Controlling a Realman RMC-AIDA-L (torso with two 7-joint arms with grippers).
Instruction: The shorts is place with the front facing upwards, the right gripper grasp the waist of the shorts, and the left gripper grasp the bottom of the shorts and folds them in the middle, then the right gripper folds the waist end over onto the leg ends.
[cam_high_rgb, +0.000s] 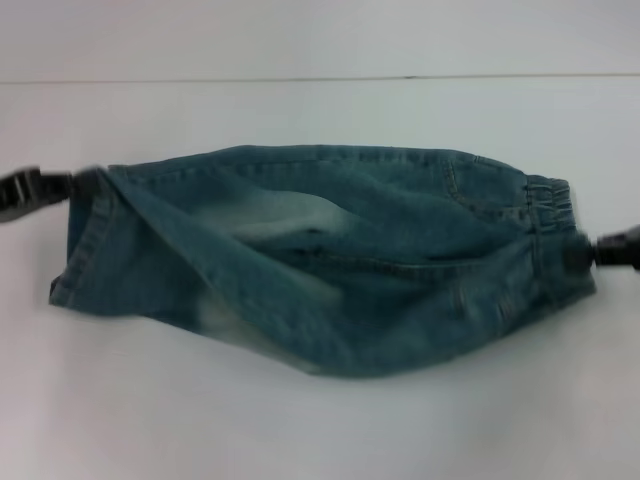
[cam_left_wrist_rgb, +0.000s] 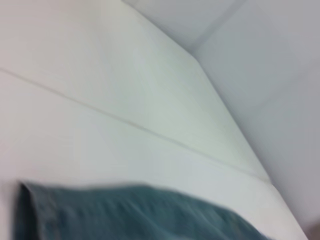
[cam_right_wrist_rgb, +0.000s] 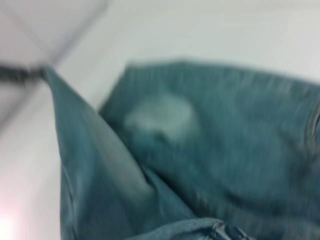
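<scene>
The shorts' front layer (cam_high_rgb: 320, 340) sags diagonally from the shorts' raised hem corner (cam_high_rgb: 98, 180), so it is too early to open my left gripper. Next, that corner should be pulled away from the waistband first to straighten the layer.
The blue denim shorts (cam_high_rgb: 330, 260) stretch across the middle of the white table in the head view, waistband to the right and leg hems to the left. My left gripper (cam_high_rgb: 85, 183) is shut on the upper leg hem corner, and the cloth there is pulled up into a ridge. My right gripper (cam_high_rgb: 583, 252) is shut on the elastic waist at the right end. One layer is draped diagonally over the other. The left wrist view catches only a strip of the shorts (cam_left_wrist_rgb: 125, 215). The right wrist view shows the shorts (cam_right_wrist_rgb: 225, 150) close up, with the lifted leg fold running toward the distant left gripper (cam_right_wrist_rgb: 20, 74).
The white table (cam_high_rgb: 320, 430) surrounds the shorts on all sides. A thin seam (cam_high_rgb: 320, 78) runs across the back between two parts of the white tabletop.
</scene>
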